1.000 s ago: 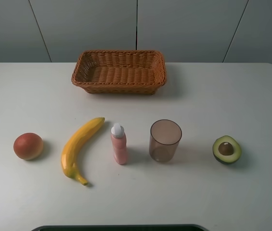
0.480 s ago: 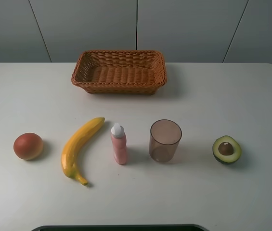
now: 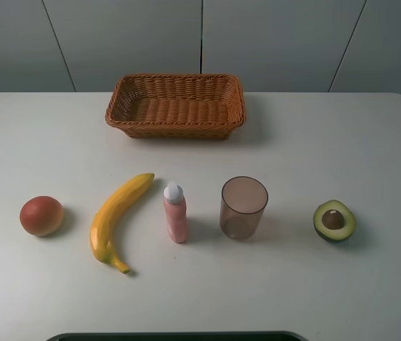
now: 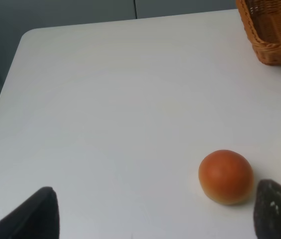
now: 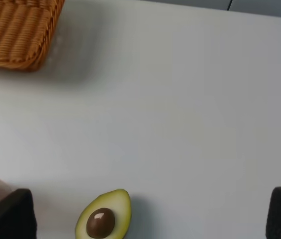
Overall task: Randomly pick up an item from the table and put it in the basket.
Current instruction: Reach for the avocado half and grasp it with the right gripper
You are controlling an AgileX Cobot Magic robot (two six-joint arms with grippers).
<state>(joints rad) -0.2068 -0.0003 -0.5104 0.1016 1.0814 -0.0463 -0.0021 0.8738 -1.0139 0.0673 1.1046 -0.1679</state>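
Note:
The avocado half will go in the basket (image 3: pixel 175 131), so my right gripper will grab it by its rounded body (image 3: pixel 333 222) next.
The avocado half (image 3: pixel 334 221) lies cut side up on the white table (image 3: pixel 314 156) at the front right; it also shows in the right wrist view (image 5: pixel 103 219). The wicker basket (image 3: pixel 175 131) stands empty at the back centre, with a corner showing in the left wrist view (image 4: pixel 274 35) and in the right wrist view (image 5: pixel 16 30). Neither arm shows in the exterior view. My left gripper (image 4: pixel 152 219) is open and empty above the table near the red-orange fruit. My right gripper (image 5: pixel 145 219) is open and empty, with the avocado half between its fingertips (image 5: pixel 6 214) and below them.
In a front row stand a round red-orange fruit (image 3: pixel 42 215), a yellow banana (image 3: pixel 117 219), an upright pink bottle (image 3: pixel 174 213) and a translucent brown cup (image 3: pixel 243 207). The fruit also shows in the left wrist view (image 4: pixel 226 176). A dark edge (image 3: pixel 172 336) runs along the table's front.

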